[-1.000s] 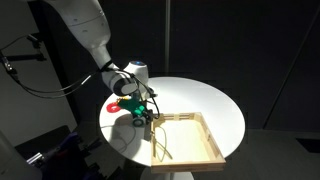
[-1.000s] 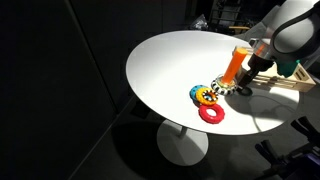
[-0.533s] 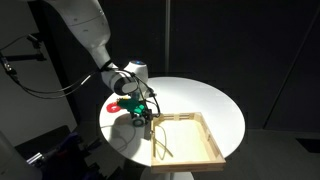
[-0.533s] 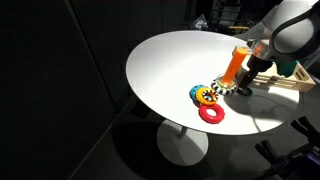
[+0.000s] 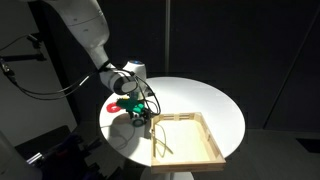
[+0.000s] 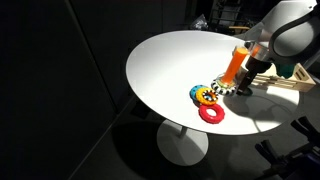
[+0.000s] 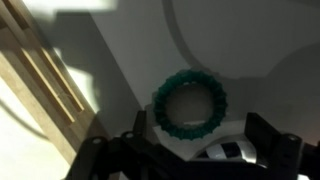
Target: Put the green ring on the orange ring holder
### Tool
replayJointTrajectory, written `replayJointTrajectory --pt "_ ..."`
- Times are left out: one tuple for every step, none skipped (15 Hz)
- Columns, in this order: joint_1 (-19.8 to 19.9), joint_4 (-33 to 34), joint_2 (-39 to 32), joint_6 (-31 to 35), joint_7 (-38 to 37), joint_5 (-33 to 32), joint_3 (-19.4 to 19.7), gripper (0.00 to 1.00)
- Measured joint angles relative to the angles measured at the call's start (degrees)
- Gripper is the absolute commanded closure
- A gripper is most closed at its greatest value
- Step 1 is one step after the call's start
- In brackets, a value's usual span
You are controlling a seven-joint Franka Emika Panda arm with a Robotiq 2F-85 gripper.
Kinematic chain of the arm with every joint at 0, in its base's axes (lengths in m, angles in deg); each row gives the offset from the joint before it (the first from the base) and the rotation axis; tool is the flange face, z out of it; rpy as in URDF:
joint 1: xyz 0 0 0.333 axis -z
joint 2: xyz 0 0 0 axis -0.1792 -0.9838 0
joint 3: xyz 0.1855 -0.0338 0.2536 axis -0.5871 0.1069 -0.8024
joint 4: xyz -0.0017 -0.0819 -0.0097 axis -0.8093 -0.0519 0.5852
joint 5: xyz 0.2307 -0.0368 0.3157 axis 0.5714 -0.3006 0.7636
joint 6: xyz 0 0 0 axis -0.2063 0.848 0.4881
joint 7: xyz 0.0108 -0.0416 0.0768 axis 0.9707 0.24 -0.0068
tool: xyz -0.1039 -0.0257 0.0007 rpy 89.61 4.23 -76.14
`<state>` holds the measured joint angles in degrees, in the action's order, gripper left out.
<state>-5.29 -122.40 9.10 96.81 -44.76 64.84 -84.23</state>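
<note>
My gripper should close on the ring now. The whole green ring [image 7: 191, 124] is between my fingers, with one finger on each side, so closing would hold the ring.
The green ring [image 7: 190, 103] lies flat on the white table; in the wrist view it sits between and just ahead of my two dark fingers. My gripper [image 7: 195, 140] is open and hovers low over it without touching it. In an exterior view the gripper [image 5: 141, 108] is at the table's near-left part, with a green patch [image 5: 134, 112] under it. The orange ring holder [image 6: 236, 65] stands upright right beside the gripper [image 6: 245, 84].
A wooden tray [image 5: 214, 143] lies close to the gripper; its edge shows in the wrist view [image 7: 45, 80]. A red ring [image 6: 211, 114] and a yellow-and-blue ring [image 6: 204, 95] lie nearby. A black-and-white patterned piece [image 7: 225, 151] sits beside the gripper.
The arm has shifted very slightly; the gripper stays over the green ring and the rings have not moved.
</note>
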Motion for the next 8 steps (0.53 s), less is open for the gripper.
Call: replayJointTrajectory --pt "-0.22 -0.03 -0.01 0.00 -0.01 -0.09 0.11 0.00" --pt "-0.48 -0.05 -0.01 0.00 -0.06 -0.23 0.27 0.00" --pt "-0.73 -0.06 -0.02 0.00 -0.19 -0.53 0.46 0.04" --pt "-1.03 -0.08 -0.03 0.02 -0.41 -0.90 0.73 0.27" --pt "-1.34 -0.09 -0.04 0.03 -0.60 -1.26 1.03 0.29" --pt "-1.68 -0.11 -0.05 0.03 -0.96 -1.74 1.39 0.33" --pt "-2.08 -0.12 -0.05 0.03 -1.22 -2.13 1.84 0.40" --pt "-2.43 -0.13 -0.05 0.03 -1.66 -2.55 2.30 0.50"
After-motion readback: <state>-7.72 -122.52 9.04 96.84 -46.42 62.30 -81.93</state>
